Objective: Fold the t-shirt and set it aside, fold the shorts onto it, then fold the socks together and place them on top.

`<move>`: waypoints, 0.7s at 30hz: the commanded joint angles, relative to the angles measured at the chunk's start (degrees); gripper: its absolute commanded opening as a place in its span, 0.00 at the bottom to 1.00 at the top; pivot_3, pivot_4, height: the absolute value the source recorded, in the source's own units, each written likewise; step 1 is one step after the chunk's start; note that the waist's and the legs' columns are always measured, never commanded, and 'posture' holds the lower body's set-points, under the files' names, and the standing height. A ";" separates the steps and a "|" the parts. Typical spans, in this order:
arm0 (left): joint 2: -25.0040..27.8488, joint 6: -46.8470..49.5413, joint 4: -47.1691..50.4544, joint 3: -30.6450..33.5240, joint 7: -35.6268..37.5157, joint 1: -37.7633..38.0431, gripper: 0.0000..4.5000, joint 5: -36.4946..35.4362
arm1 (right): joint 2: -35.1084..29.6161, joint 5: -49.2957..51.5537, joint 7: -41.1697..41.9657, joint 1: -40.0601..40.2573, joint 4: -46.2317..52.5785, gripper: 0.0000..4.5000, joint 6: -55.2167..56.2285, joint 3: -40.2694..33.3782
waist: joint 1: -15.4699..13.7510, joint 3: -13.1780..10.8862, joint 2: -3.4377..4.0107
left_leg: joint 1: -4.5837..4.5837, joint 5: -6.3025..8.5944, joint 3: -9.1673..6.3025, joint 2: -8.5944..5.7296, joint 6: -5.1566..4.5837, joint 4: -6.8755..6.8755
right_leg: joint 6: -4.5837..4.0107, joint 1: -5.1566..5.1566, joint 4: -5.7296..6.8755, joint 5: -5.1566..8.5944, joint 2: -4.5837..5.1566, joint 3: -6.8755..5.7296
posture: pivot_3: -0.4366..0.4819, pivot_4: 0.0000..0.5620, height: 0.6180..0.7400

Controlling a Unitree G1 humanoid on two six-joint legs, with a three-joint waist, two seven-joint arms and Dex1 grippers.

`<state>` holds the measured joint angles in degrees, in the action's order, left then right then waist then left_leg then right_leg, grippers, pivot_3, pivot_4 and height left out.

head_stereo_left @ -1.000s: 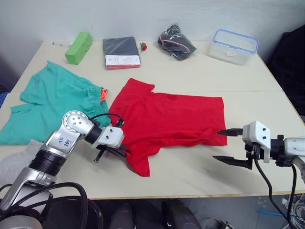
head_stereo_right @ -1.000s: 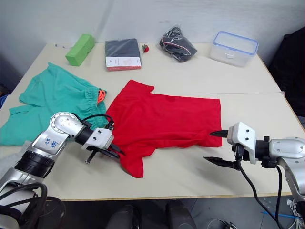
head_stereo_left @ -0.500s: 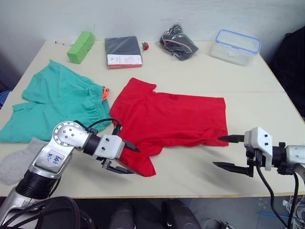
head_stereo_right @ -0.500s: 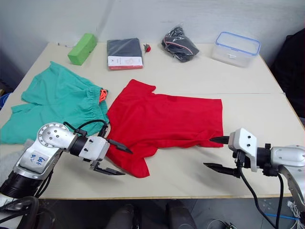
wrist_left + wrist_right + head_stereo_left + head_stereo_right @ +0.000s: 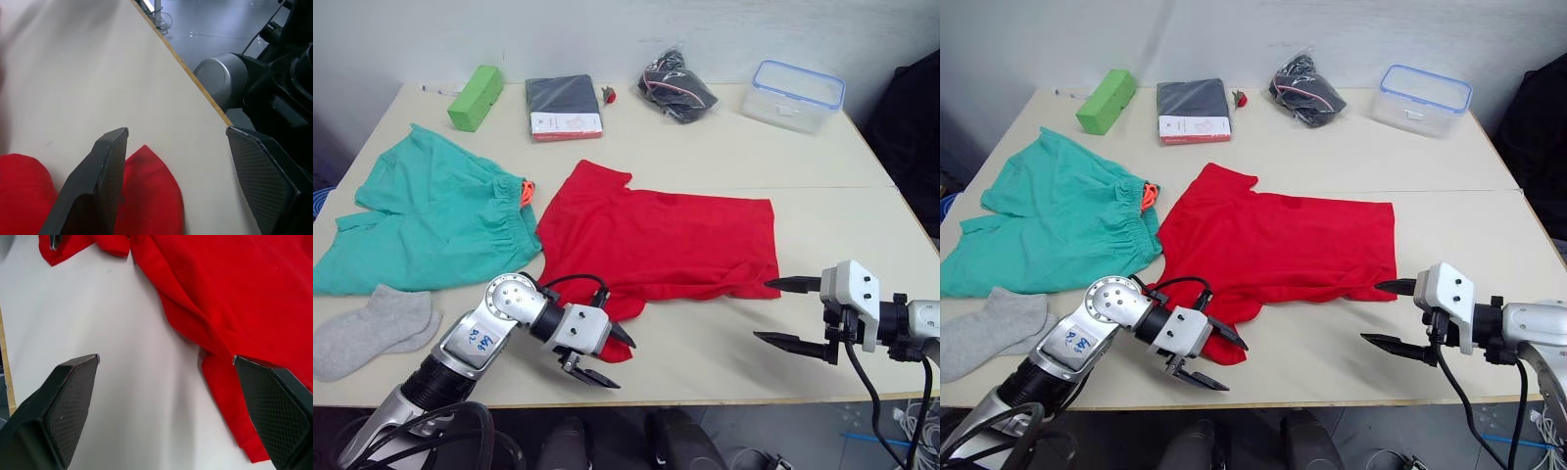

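The red t-shirt [image 5: 675, 240] still has to be folded into a neat piece of cloth. My left gripper needs to grab it by its loose near sleeve [image 5: 618, 349] next.
The red t-shirt [image 5: 666, 240] lies spread flat in the middle of the table, its hem to the right. My left gripper [image 5: 625, 364] is open at the tip of the near sleeve [image 5: 151, 196], one finger over the red cloth and the other above bare table by the front edge. My right gripper [image 5: 761, 309] is open beside the shirt's near hem corner [image 5: 244, 431], holding nothing. The teal shorts [image 5: 431, 220] lie flat to the left of the shirt. The grey socks [image 5: 372, 328] lie at the front left.
Along the back of the table [image 5: 705, 377] are a green block [image 5: 475, 96], a dark packaged garment [image 5: 564, 106], a black bagged item [image 5: 675, 93] and a clear lidded container [image 5: 796, 93]. The table's front edge [image 5: 195, 83] runs close under my left gripper.
My left arm has swung right and toward the front edge, from the sleeve's left side to its tip, which uncovered the socks. The right gripper has barely moved.
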<state>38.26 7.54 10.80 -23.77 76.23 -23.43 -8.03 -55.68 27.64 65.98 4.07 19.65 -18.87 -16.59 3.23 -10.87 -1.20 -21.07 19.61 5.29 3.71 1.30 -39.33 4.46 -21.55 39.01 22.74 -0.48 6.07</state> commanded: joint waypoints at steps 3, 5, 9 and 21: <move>-0.09 -0.43 -0.98 -2.64 -3.07 -0.97 0.54 6.51 | -0.26 0.11 -0.80 -0.30 1.14 1.00 0.32 -1.59 | -0.04 0.01 -0.02 | -0.01 0.00 0.00 0.00 0.00 -0.01 | 0.00 0.00 0.00 0.00 0.00 0.00 | 0.48 0.27 1.00; -0.41 -0.25 -0.68 -2.46 -4.17 -0.94 0.43 7.01 | -0.17 0.13 -0.95 -0.25 1.16 1.00 0.31 -1.51 | -0.03 0.02 -0.01 | 0.01 0.00 -0.01 0.00 0.00 -0.02 | 0.00 0.02 0.01 0.00 0.00 0.00 | 0.48 0.27 1.00; -0.10 2.13 1.58 -1.72 -5.11 -0.60 0.43 6.45 | 0.21 0.38 -1.33 -0.11 1.26 1.00 0.17 -1.45 | -0.06 0.02 -0.01 | 0.02 0.00 -0.01 0.00 -0.01 -0.06 | 0.00 0.02 0.06 0.00 0.00 0.00 | 0.48 0.27 1.00; 3.64 1.30 0.27 -1.27 -3.61 -0.81 0.01 6.30 | 0.06 -2.14 -0.74 -2.13 -1.97 1.00 3.08 0.90 | 0.01 0.02 -0.01 | 0.02 0.00 -0.01 0.01 -0.01 -0.19 | 0.00 0.03 0.15 0.00 0.00 -0.01 | 0.48 0.27 1.00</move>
<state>40.75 8.99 12.47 -25.24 72.08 -24.46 -2.88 -55.64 25.92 65.02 2.59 18.00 -17.23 -15.83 3.25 -10.84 -1.21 -21.05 19.61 5.28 3.72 1.29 -39.52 4.46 -21.52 39.17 22.74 -0.48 6.06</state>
